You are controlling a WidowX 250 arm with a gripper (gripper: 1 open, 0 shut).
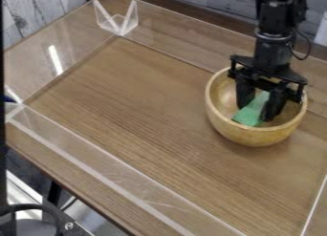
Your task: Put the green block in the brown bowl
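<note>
The green block's lower end is resting on the bottom of the brown bowl, so the block would stay in the bowl and my gripper should open.
The brown bowl stands at the right side of the wooden table. Inside it the green block leans at a tilt, lower end on the bowl's pale floor, upper end between my black fingers. My gripper points straight down into the bowl, and its jaws sit close on either side of the block, shut on it. The far part of the block is hidden behind the fingers.
A low clear plastic wall runs around the wooden tabletop. A clear plastic bracket stands at the back left corner. The bowl sits close to the right wall.
</note>
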